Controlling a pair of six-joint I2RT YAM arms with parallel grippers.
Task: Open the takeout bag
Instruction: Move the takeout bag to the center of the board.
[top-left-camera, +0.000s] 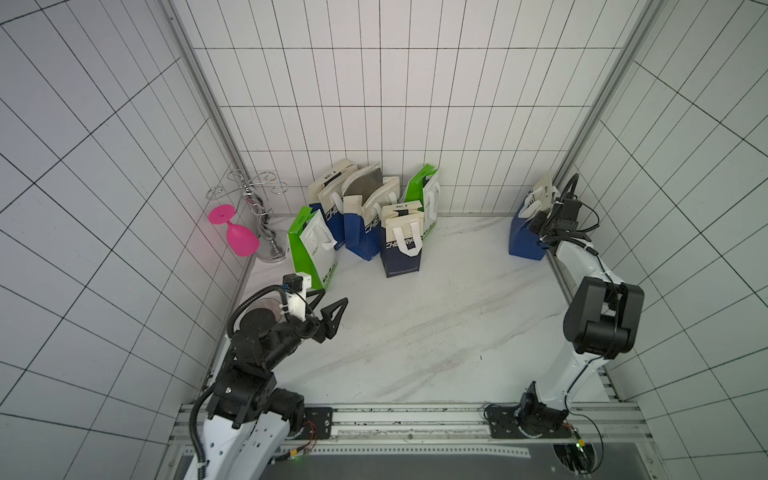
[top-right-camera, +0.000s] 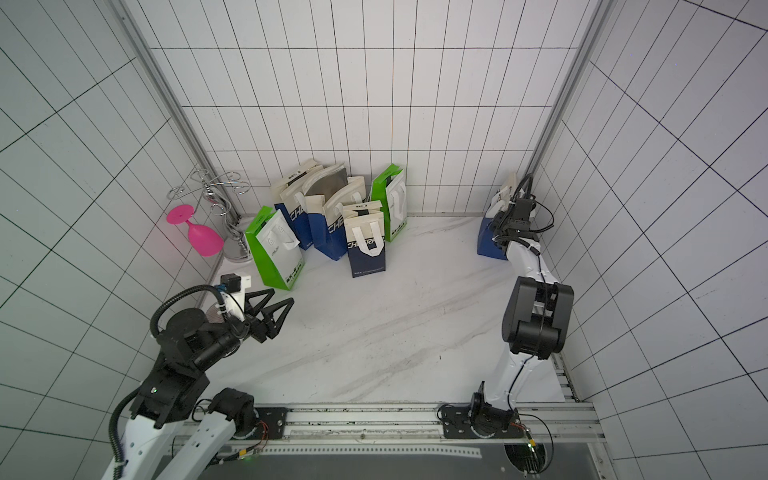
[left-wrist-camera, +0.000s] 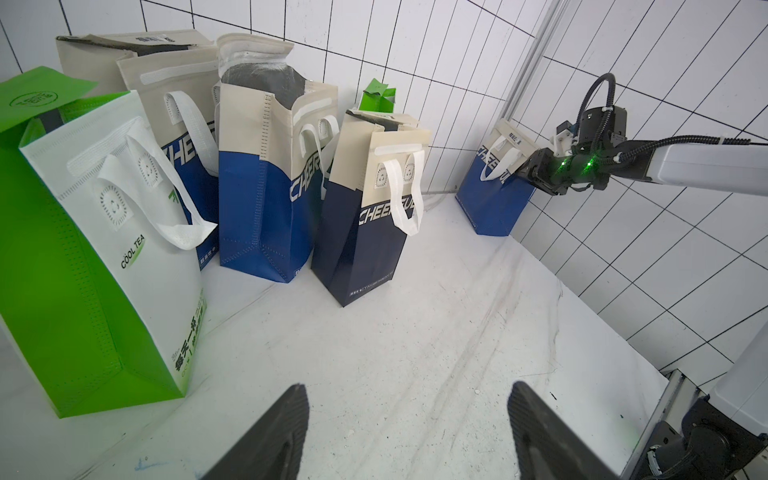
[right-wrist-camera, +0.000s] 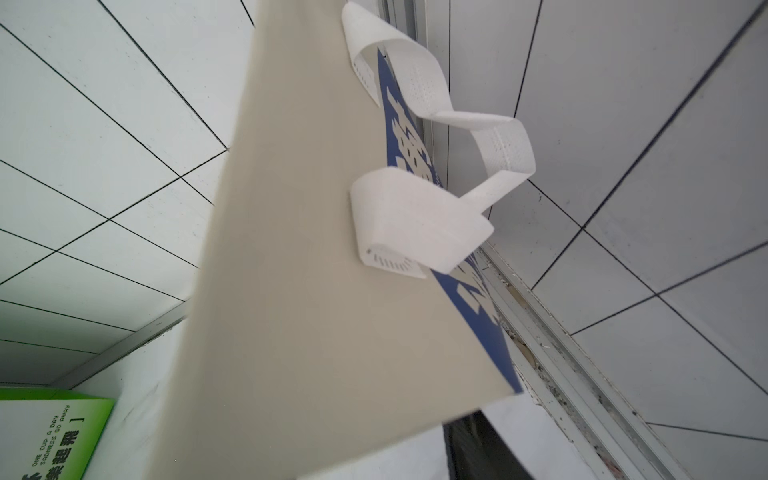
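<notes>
My right gripper grabs the takeout bag's near upper edge next, leaving the opposite edge free for my left gripper to open.
The takeout bag (top-left-camera: 524, 239) (top-right-camera: 487, 245), blue below and beige above with white handles, stands in the far right corner against the wall. My right gripper (top-left-camera: 539, 221) (top-right-camera: 500, 222) is at its upper edge on the side toward me; in the left wrist view the gripper (left-wrist-camera: 527, 165) touches the bag (left-wrist-camera: 494, 203) near its top. The right wrist view is filled by the bag's beige panel (right-wrist-camera: 311, 249) and a white handle (right-wrist-camera: 436, 124). One dark finger (right-wrist-camera: 478, 453) shows beside the panel's edge; the other is hidden. My left gripper (top-left-camera: 333, 296) (left-wrist-camera: 407, 390) hangs open and empty over the table's near left.
Several other bags cluster at the back middle: a green and white one (top-left-camera: 311, 245) closest to my left gripper, a dark navy one (top-left-camera: 402, 249) in front. A pink glass (top-left-camera: 237, 232) and a metal rack (top-left-camera: 266, 216) stand at the left wall. Tiled walls enclose three sides.
</notes>
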